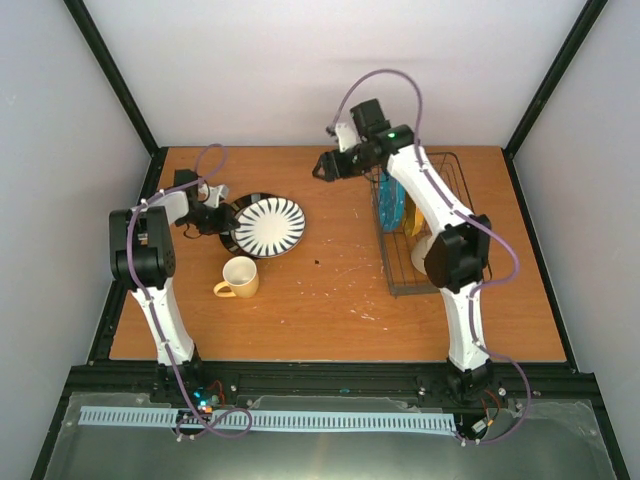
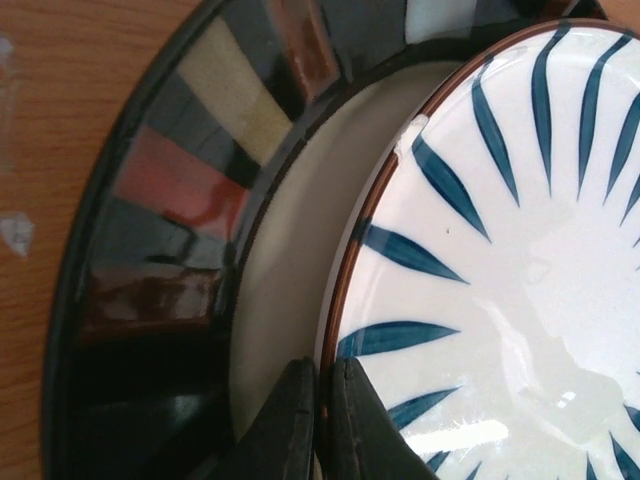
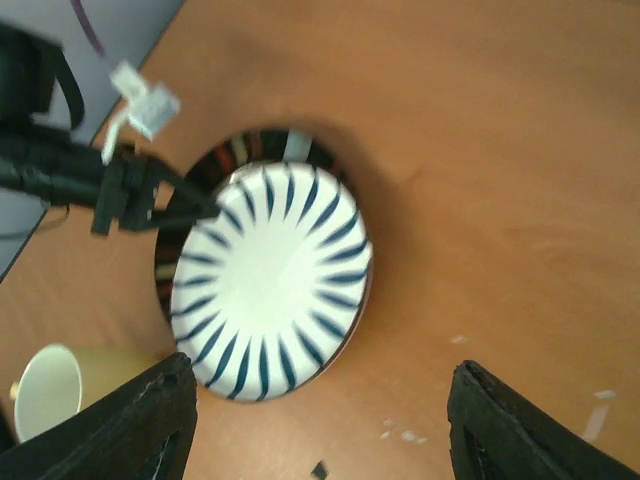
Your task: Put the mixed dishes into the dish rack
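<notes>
I should next grab the striped plate with my right gripper by the plate's rim facing the rack, so the opposite edge stays free to enter the wires.
A white plate with dark blue radial stripes (image 1: 270, 226) lies on a dark plate with a coloured block rim (image 1: 233, 238) at the table's left. My left gripper (image 1: 216, 219) is shut on the striped plate's left rim; in the left wrist view the fingers (image 2: 290, 425) pinch the brown edge of that plate (image 2: 500, 250). The small yellow mug (image 1: 240, 277) stands in front of the plates. My right gripper (image 1: 322, 168) is open and empty, above the table between the plates and the dish rack (image 1: 445, 170). The rack holds a teal plate (image 1: 392, 200) and a yellow plate (image 1: 414, 222) on edge.
The right wrist view looks down on the striped plate (image 3: 275, 290), the mug (image 3: 50, 395) and the left gripper (image 3: 185, 208). A pale shape in the rack (image 1: 421, 250) is partly hidden by the right arm. Black frame posts stand at the table's back corners.
</notes>
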Robot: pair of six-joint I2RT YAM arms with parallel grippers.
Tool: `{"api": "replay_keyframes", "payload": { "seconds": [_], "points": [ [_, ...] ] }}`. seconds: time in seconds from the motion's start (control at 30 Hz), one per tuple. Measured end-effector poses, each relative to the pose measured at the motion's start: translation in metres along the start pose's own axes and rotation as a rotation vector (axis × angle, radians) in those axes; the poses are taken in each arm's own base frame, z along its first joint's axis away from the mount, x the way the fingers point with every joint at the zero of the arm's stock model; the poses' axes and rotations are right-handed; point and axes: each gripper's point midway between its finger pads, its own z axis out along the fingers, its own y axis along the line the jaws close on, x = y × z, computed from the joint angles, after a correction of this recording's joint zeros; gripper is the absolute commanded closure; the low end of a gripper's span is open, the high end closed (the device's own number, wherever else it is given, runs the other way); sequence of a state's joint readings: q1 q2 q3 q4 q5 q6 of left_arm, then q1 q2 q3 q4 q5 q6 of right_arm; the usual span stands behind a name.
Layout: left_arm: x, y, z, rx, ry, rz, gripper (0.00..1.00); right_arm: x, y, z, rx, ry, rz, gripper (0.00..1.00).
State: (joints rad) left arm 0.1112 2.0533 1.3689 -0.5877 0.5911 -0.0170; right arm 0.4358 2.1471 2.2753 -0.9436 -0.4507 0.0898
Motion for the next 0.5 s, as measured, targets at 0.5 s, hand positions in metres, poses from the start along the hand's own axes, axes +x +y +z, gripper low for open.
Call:
{"api": "replay_keyframes", "payload": {
  "seconds": [0.5],
  "points": [
    [-0.012,-0.005,-0.028,-0.076,-0.053,0.054,0.99,0.12,0.004,0.086,-0.163,0.418,0.2,0.31]
  ]
}}
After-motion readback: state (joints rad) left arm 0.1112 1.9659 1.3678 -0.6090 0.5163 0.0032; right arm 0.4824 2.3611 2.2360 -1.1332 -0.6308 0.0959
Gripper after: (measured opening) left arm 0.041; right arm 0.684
